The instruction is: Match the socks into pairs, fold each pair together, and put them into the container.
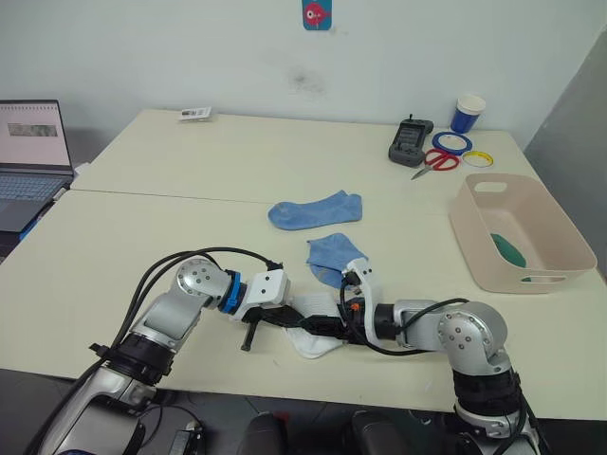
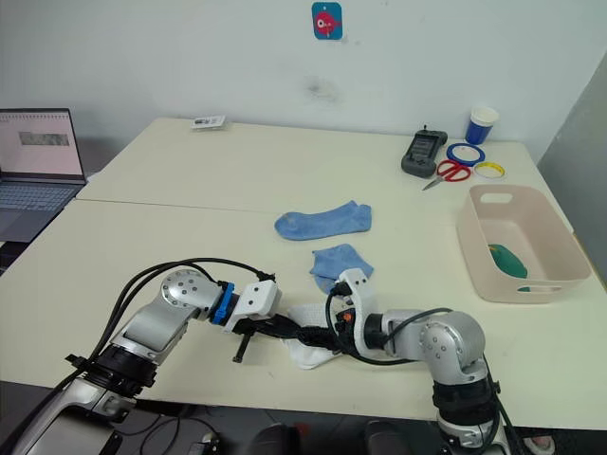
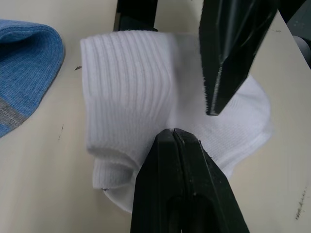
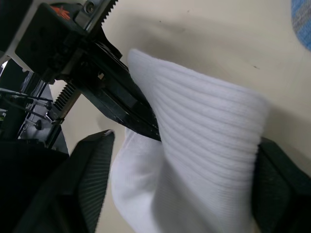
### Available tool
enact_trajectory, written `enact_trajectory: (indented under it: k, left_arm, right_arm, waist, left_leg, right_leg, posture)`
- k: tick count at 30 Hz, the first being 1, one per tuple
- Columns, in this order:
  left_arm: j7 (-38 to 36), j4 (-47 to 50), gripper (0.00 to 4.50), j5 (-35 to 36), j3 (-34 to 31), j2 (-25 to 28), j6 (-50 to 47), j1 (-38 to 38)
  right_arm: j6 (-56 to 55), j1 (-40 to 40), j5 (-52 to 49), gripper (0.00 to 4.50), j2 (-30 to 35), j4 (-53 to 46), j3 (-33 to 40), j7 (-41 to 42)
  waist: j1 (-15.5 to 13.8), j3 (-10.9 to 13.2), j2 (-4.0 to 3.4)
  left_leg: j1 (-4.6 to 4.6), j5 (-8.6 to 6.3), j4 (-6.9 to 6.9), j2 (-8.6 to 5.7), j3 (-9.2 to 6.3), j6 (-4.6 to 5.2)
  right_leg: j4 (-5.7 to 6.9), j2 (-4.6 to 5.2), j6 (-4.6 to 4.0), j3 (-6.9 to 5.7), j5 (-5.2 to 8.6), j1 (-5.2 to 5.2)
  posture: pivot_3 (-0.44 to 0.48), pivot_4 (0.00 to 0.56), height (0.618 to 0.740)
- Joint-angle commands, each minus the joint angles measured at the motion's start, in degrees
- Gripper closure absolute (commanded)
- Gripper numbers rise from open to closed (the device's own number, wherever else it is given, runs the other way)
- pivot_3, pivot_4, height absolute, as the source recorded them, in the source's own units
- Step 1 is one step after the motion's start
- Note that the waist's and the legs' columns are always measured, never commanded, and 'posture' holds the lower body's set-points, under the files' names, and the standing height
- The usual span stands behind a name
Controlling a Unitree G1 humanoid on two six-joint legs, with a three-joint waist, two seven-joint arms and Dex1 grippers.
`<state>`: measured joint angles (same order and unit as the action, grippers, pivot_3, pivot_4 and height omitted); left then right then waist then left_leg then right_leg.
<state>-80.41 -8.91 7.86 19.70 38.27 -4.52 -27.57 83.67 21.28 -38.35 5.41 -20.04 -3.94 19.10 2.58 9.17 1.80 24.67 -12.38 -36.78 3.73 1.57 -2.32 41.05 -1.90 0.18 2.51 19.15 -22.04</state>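
The white sock's ribbed fold (image 4: 209,131) stands up while the rest lies slack on the tabletop, so my right gripper should grab the fold next.
A white sock (image 1: 313,339), folded over, lies near the table's front edge between my two grippers. My left gripper (image 3: 173,133) is shut with its tip pinching the sock's (image 3: 131,87) fold. My right gripper (image 4: 184,145) is open, one finger on each side of the white sock (image 4: 204,121). Two blue socks lie behind it, one flat (image 1: 316,209) and one bunched (image 1: 334,256). The pink container (image 1: 474,248) stands at the right with a dark green sock (image 1: 507,248) inside.
A laptop (image 1: 33,152) sits at the left edge. At the back right are a black handset (image 1: 410,142), scissors (image 1: 436,161), tape rolls (image 1: 451,142) and a blue-and-white paper cup (image 1: 468,112). A small card (image 1: 195,114) lies at the back.
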Motion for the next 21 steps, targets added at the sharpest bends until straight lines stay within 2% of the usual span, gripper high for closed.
enact_trajectory:
  k: [1,6,8,10,14,17,21]
  left_arm:
    - [0.74,-0.79,4.5,-1.81,0.61,0.53,-0.5,1.5]
    - [0.97,-0.69,4.5,-1.39,0.12,0.46,-1.22,1.68]
    - [0.56,-0.01,4.5,0.12,-0.46,0.21,-3.43,1.63]
    - [-1.12,2.49,4.5,4.41,-1.52,0.35,-10.59,1.51]
    - [-2.41,5.6,4.5,9.07,-3.25,0.86,-19.92,-0.88]
    - [-2.29,8.06,3.92,12.14,-4.13,-0.02,-24.95,-3.88]
    - [-2.5,13.36,2.6,18.4,-4.48,-2.08,-33.58,-8.95]
  right_arm:
    - [0.1,-0.45,-1.3,2.01,-0.64,-1.01,0.16,0.55]
    - [-0.19,-0.99,-1.2,3.84,-1.58,-1.7,0.6,-0.22]
    - [-0.7,-1.28,-0.92,4.35,-1.9,-2.11,0.78,-0.74]
    - [-1.36,-1.97,-0.45,4.36,-1.07,-3.57,0.74,-1.1]
    - [-3.11,-6.07,1.44,4.36,6.17,-11.37,-2.08,-1.49]
    - [-3.3,-10.65,0.47,4.36,10.35,-19.36,-0.56,-1.66]
    - [-1.96,-20.07,-1.92,4.36,15.43,-31.93,5.33,-1.38]
  waist:
    - [0.0,0.01,-0.01]
    - [0.01,0.01,-0.02]
    - [0.03,0.01,-0.02]
    - [0.2,0.01,-0.02]
    - [0.37,0.08,-0.04]
    - [-0.26,0.14,0.0]
    - [-0.83,0.17,0.05]
  left_leg:
    - [0.0,0.0,0.0,0.0,0.01,0.0]
    - [0.0,0.0,0.01,0.0,0.0,0.0]
    - [0.0,0.0,0.02,0.0,-0.01,0.0]
    - [0.0,0.0,0.02,0.01,-0.01,0.0]
    - [0.12,0.0,0.01,0.0,-0.03,0.0]
    - [0.22,0.0,0.01,-0.02,-0.07,0.0]
    - [0.26,0.0,0.01,-0.08,-0.06,-0.01]
  right_leg:
    - [0.0,0.0,0.0,0.01,0.0,-0.01]
    - [0.0,0.0,0.0,0.0,0.0,-0.01]
    - [0.0,0.0,0.0,-0.01,0.0,-0.01]
    - [0.01,0.0,0.0,-0.01,0.0,-0.02]
    - [-0.02,0.01,0.01,-0.03,0.0,-0.11]
    - [-0.07,0.04,0.02,-0.07,0.01,-0.13]
    - [-0.13,0.03,0.03,-0.08,0.02,-0.11]
  posture:
    - [0.0,0.15,0.725]
    - [0.0,0.15,0.725]
    - [0.0,0.15,0.725]
    - [0.0,0.15,0.725]
    - [0.0,0.15,0.725]
    - [0.0,0.15,0.725]
    - [0.0,0.15,0.725]
